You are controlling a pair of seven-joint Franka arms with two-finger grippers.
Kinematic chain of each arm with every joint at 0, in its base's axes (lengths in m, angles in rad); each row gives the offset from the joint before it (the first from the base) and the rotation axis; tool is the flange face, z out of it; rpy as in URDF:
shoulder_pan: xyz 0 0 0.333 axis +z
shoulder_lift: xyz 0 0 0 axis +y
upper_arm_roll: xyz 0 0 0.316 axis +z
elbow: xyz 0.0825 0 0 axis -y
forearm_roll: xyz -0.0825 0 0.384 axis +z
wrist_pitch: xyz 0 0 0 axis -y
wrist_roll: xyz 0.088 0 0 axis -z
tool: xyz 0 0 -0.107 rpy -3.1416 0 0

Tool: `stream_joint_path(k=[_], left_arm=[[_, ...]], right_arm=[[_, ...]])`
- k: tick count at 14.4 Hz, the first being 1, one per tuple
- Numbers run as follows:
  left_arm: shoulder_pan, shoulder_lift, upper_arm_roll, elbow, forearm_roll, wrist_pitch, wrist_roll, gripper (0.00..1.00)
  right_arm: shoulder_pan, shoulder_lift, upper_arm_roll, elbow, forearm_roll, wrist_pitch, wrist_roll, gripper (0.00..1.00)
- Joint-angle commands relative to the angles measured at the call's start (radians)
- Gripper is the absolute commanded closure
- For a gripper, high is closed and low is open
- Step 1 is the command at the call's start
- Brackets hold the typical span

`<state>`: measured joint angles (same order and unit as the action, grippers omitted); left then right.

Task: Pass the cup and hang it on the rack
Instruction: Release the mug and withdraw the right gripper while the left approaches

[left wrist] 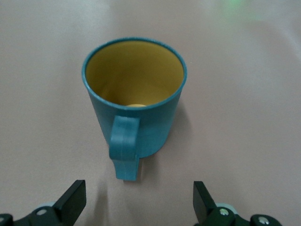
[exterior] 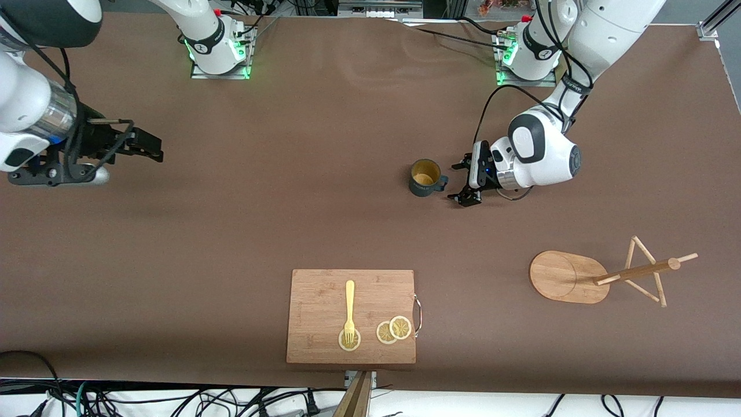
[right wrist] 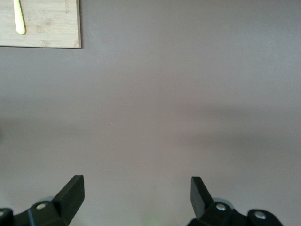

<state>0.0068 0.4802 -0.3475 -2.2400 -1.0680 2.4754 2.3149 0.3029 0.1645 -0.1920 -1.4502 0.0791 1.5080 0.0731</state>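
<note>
The fingers of the left gripper stop short of the handle and would miss if they closed now, so the gripper should first move toward the cup's handle.
The dark teal cup stands upright on the brown table near the middle, its yellowish inside showing and its handle turned toward the left arm's end. My left gripper is low beside the handle, open and empty, not touching the cup. In the left wrist view the cup sits just ahead of the open left gripper, handle pointing at it. The wooden rack stands nearer the front camera, toward the left arm's end. My right gripper waits open and empty at the right arm's end; the right wrist view shows it over bare table.
A rectangular wooden cutting board lies near the table's front edge, with a yellow fork and lemon slices on it. Its corner and the fork show in the right wrist view.
</note>
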Motion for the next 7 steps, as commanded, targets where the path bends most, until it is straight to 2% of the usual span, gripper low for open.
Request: stream_joint_path(k=[1,3,5,6,7], left_arm=[[0.001,0.041,-0.002,0.032,-0.067,0.005,0.089,0.0],[-0.001,0.051,-0.002,0.039,-0.067,0.007,0.098,0.0],[-0.002,0.051,-0.002,0.037,-0.067,0.005,0.101,0.0],[-0.002,0.049,-0.002,0.039,-0.067,0.004,0.101,0.0],[-0.004,0.051,-0.002,0.039,-0.067,0.005,0.101,0.0]], right_arm=[[0.012,-0.033,-0.006,-0.058,-0.009,0.017,-0.016,0.0],[-0.014,-0.049,0.029,-0.123,-0.03,0.064,-0.015,0.0],[-0.161,-0.107,0.182,-0.211,-0.035,0.118,-0.015,0.0],[-0.213,-0.124,0.237,-0.228,-0.045,0.123,-0.007,0.0],[-0.237,-0.128,0.267,-0.223,-0.056,0.118,-0.012,0.0]])
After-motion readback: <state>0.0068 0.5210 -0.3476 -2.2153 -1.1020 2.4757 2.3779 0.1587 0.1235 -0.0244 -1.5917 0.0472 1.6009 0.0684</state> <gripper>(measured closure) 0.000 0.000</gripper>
